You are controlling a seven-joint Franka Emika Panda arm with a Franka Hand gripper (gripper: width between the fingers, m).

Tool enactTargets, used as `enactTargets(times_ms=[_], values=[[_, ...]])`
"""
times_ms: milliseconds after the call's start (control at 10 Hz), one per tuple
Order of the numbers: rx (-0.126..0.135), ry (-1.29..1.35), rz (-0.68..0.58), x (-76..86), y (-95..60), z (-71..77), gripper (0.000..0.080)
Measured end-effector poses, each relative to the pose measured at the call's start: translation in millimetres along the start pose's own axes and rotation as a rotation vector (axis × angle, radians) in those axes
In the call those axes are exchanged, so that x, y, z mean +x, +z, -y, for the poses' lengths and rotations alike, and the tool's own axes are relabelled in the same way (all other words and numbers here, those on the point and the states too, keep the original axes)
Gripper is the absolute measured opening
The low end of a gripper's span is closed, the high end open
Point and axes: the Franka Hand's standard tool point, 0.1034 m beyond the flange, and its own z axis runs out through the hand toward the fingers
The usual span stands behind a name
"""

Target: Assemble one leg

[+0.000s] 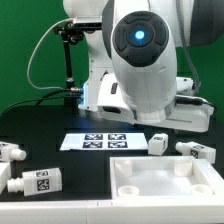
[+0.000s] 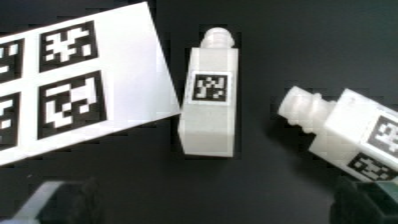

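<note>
My gripper grabs the leg by the flat facing sides of its square body [image 2: 208,128] next, since the leg's stub end is round and narrow.
In the wrist view a white leg [image 2: 210,95] with a black-and-white tag lies on the black table beside the marker board [image 2: 63,80], its stub end pointing away from my fingers. A second leg [image 2: 347,125] lies close to it on the other side. My gripper [image 2: 214,205] is above the table near the first leg, open and empty. Its dark blurred fingers [image 2: 54,200] show wide apart at the picture's edge. In the exterior view the same leg [image 1: 157,143] lies next to the marker board [image 1: 100,140]. The arm's bulk hides the gripper there.
The large white tray-like tabletop [image 1: 160,180] lies at the front on the exterior view's right. Another leg [image 1: 197,150] lies behind it. Two more legs [image 1: 12,152] [image 1: 35,183] lie at the exterior view's left. A black post [image 1: 68,55] stands at the back.
</note>
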Motion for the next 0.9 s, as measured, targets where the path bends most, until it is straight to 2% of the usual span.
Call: enactTargets(times_ms=[100, 200, 300, 400, 900], values=[[0.018, 0.008, 0.002, 2.5, 4.0, -0.9, 0.0648], [0.059, 0.040, 0.024, 7.1, 20.0, -8.2, 0.0648], [0.095, 0.078, 0.050, 7.8, 43.6, -12.7, 0.0648], [0.108, 0.092, 0.084, 3.4, 58.8, -13.5, 0.0648], [0.107, 0.096, 0.094, 5.1, 67.5, -13.1, 0.0648]])
